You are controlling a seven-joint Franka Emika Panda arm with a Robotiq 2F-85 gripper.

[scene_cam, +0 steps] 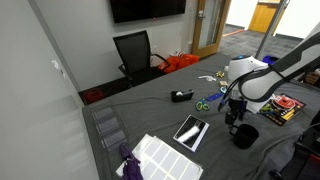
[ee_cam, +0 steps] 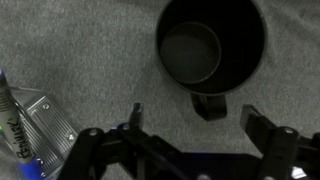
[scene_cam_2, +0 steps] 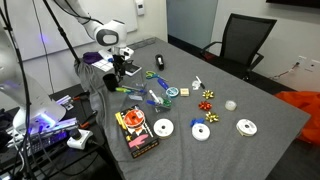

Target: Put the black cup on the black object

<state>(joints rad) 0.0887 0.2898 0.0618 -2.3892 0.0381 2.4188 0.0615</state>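
I need to lower my gripper before I close it on the handle, because my fingers are above it and would miss it if I closed now.
The black cup (ee_cam: 212, 45) stands upright on the grey table, seen from above in the wrist view with its loop handle (ee_cam: 210, 103) pointing toward my gripper. My gripper (ee_cam: 198, 122) is open and empty, its fingers on either side of the handle and above it. In an exterior view the cup (scene_cam: 245, 135) sits just right of the gripper (scene_cam: 233, 119). The black object, a flat glossy slab (scene_cam: 191, 131), lies to the left of the cup. The gripper also shows in an exterior view (scene_cam_2: 119, 68).
A white ribbed panel (scene_cam: 160, 155) lies near the slab. A small dark lump (scene_cam: 182, 95), green scissors (scene_cam: 205, 103) and a black package with a red spool on it are also on the table. White tape rolls (scene_cam_2: 163, 127) lie mid-table. A black chair (scene_cam: 135, 50) stands behind.
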